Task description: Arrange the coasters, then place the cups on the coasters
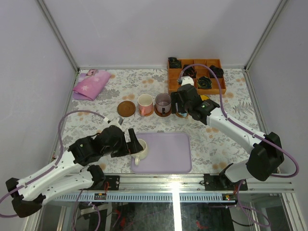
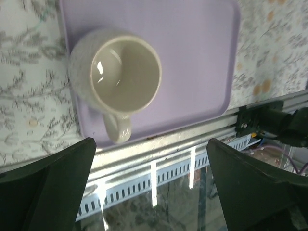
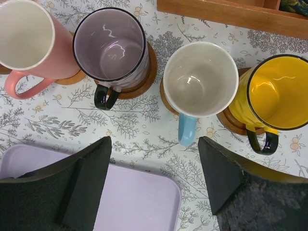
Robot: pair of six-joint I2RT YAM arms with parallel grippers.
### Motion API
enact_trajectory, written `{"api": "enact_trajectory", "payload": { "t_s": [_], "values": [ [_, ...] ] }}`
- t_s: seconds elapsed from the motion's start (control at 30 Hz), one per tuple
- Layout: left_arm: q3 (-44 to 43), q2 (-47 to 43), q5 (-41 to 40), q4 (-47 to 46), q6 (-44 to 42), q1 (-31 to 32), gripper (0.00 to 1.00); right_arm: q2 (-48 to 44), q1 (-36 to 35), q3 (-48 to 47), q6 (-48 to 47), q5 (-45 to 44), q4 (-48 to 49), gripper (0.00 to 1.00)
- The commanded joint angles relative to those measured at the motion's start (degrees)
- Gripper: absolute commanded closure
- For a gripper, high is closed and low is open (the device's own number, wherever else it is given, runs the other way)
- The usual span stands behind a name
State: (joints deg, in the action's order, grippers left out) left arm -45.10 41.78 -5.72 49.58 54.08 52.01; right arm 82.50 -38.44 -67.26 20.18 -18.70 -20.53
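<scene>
The left gripper should next grab the cream cup by its handle (image 1: 137, 160) to set it on the bare dark coaster.
A cream cup (image 2: 120, 72) stands upright on the lilac tray (image 2: 202, 57), handle toward the table's near edge. My left gripper (image 2: 150, 144) is open just short of it, with nothing between the fingers; from above it (image 1: 129, 144) sits at the cup's (image 1: 140, 148) left side. Farther back, the pink-handled cup (image 3: 26, 36), the mauve cup (image 3: 109, 43), the blue-handled cup (image 3: 201, 79) and the yellow cup (image 3: 279, 91) each stand on a wooden coaster (image 3: 144, 79). One dark coaster (image 1: 126, 108) lies bare at the row's left end. My right gripper (image 3: 155, 140) hangs open above the blue-handled cup's handle, holding nothing.
The orange-brown wooden box (image 1: 196, 74) with black cable bundles sits behind the cup row. A pink patterned cloth (image 1: 90, 84) lies at the back left. The slotted metal rail (image 2: 168, 159) runs along the near table edge beside the tray.
</scene>
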Motion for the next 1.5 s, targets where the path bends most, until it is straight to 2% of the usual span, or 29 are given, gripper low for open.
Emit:
{"api": "enact_trajectory", "payload": {
  "t_s": [0.0, 0.17, 0.43, 0.83, 1.03, 1.27, 1.33, 1.37, 1.4, 1.43, 1.47],
  "values": [
    [1.93, 1.13, -0.64, 5.03, 7.98, 4.35, 0.00, -1.17, 0.49, -1.40, 0.89, 1.40, -0.05, 0.20],
    [2.44, 5.38, -7.25, 7.06, 12.22, 9.56, 0.00, -1.97, 0.47, -0.71, 1.06, 1.14, 0.22, 0.20],
    [5.42, 12.88, -11.56, 1.24, 14.46, 15.66, 0.01, -2.17, 0.47, -0.52, 1.36, 1.69, -0.03, 0.20],
    [8.45, 19.00, -19.80, -5.36, 12.10, 19.71, 0.30, -2.16, 0.47, -0.18, 1.16, 1.56, 0.06, 0.20],
    [10.33, 21.11, -22.07, -8.33, 12.54, 21.27, 0.39, -2.43, 0.47, 0.24, 1.34, 1.47, -0.19, 0.20],
    [10.30, 23.79, -22.86, -10.29, 12.29, 22.41, 0.45, -2.04, 0.47, 0.06, 1.56, 2.16, -0.38, 0.20],
    [10.23, 24.41, -23.10, -10.34, 12.07, 22.73, 0.53, -1.79, 0.47, -0.12, 1.61, 2.43, -0.47, 0.20],
    [10.21, 24.74, -23.08, -10.30, 12.02, 22.77, 0.63, -1.73, 0.47, -0.20, 1.56, 2.50, -0.51, 0.20],
    [10.14, 24.98, -23.10, -10.27, 12.01, 22.95, 0.79, -1.65, 0.51, -0.20, 1.70, 2.66, -0.55, 0.20],
    [10.12, 25.21, -23.07, -10.22, 12.09, 23.04, 0.91, -1.56, 0.47, -0.19, 1.66, 2.74, -0.56, 0.20],
    [10.12, 25.35, -23.15, -10.21, 12.17, 23.19, 0.97, -1.55, 0.47, -0.16, 1.76, 2.83, -0.56, 0.20]
  ]
}}
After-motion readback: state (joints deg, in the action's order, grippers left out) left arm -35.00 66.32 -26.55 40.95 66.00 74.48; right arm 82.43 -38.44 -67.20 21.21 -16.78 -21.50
